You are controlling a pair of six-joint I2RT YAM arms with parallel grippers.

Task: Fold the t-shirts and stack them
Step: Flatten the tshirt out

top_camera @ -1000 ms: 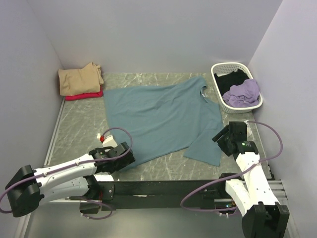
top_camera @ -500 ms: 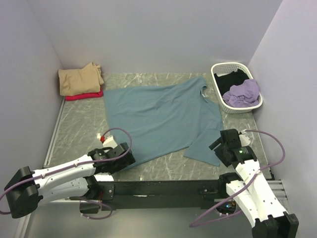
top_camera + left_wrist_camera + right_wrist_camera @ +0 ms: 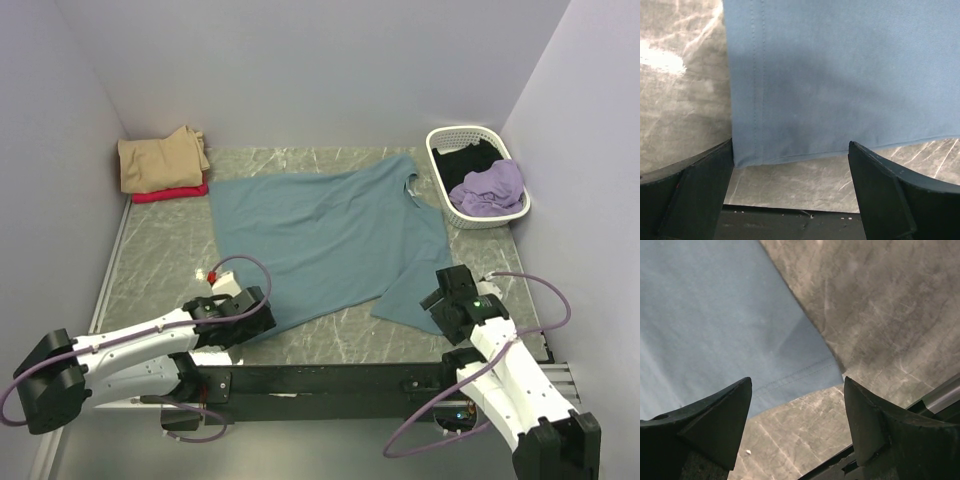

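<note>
Next, my right gripper grabs the t-shirt's near sleeve corner (image 3: 438,330) (image 3: 834,377), so that both grippers can lift its near side to flatten the shirt out.
A large teal-blue t-shirt (image 3: 330,235) lies spread flat on the table, neck toward the far right. My left gripper (image 3: 260,318) is open and low over the shirt's near left corner. In the left wrist view the hem corner (image 3: 742,160) sits just inside the left finger, and the left gripper (image 3: 790,150) holds nothing. My right gripper (image 3: 438,305) hovers open at the near corner of the sleeve (image 3: 830,372). The right gripper (image 3: 796,382) is empty too. A folded tan t-shirt (image 3: 158,160) rests on a red one (image 3: 170,194) at the far left.
A white lattice basket (image 3: 440,185) stands at the far right, with a lilac shirt (image 3: 490,187) and a black one (image 3: 465,158) inside. Grey walls close in the table on three sides. A black rail (image 3: 330,380) runs along the near edge.
The right arm has dropped toward the near edge and moved left to the sleeve corner, its jaws spreading wider. The left gripper has edged slightly right along the hem, still open.
</note>
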